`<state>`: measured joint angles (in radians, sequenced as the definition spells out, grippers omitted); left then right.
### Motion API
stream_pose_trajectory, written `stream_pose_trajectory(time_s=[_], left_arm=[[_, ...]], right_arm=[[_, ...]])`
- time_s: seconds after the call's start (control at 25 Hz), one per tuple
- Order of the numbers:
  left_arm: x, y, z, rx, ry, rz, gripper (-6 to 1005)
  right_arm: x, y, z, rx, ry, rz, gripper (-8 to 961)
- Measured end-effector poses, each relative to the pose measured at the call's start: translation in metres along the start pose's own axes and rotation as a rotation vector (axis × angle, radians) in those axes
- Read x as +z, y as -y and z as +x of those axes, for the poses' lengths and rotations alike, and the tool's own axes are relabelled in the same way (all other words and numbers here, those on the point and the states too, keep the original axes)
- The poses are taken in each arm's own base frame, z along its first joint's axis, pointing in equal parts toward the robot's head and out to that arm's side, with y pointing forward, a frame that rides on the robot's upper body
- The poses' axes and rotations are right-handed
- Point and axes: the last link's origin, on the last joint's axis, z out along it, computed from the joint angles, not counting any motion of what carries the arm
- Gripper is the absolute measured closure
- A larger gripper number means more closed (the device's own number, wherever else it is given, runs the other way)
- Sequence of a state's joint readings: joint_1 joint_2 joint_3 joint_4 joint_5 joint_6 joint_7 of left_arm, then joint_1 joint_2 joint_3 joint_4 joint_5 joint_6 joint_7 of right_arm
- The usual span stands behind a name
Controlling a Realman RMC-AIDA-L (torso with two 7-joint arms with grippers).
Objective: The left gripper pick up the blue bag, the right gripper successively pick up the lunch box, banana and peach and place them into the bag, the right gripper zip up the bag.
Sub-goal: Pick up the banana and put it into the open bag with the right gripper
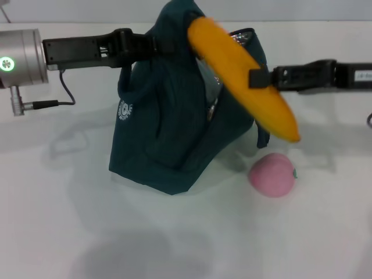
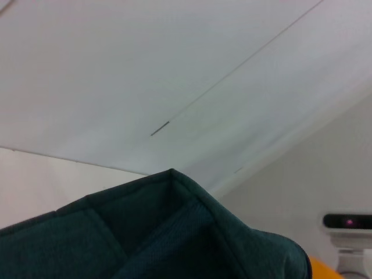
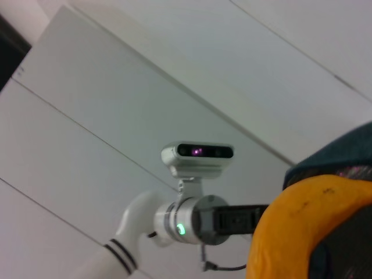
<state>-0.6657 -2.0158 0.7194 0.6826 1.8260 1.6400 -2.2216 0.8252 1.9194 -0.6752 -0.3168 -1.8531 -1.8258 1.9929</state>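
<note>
The banana's lower end (image 1: 282, 125) hangs outside the blue bag's opening (image 1: 211, 85), so it's too early for my right gripper to let go of the banana. I should first move it about 6 cm across, toward the bag's opening, and about 1 cm down.
The blue bag (image 1: 168, 122) stands on the white table, its top edge held up by my left gripper (image 1: 152, 45), which is shut on the fabric. The bag's teal cloth fills the near part of the left wrist view (image 2: 168, 232). My right gripper (image 1: 260, 78) is shut on the banana (image 1: 241, 75) and holds it tilted in the air, its upper end over the bag's open top. The banana also shows close up in the right wrist view (image 3: 302, 226). The peach (image 1: 271, 174) lies on the table to the right of the bag. The lunch box is out of view.
The left arm's silver wrist with a green light (image 1: 20, 58) is at the far left, with a cable hanging below it. The robot's left wrist camera (image 3: 197, 158) shows in the right wrist view. The white table (image 1: 174, 244) spreads in front of the bag.
</note>
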Motion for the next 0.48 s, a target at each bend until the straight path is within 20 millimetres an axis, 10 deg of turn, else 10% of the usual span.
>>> stream_pose_trajectory(time_s=[0.48], left_arm=[[0.003,-0.002,-0.006,-0.006,0.012,-0.025,957]], right_arm=[[0.022,0.002,0.033,0.209,0.066,-0.096,546]])
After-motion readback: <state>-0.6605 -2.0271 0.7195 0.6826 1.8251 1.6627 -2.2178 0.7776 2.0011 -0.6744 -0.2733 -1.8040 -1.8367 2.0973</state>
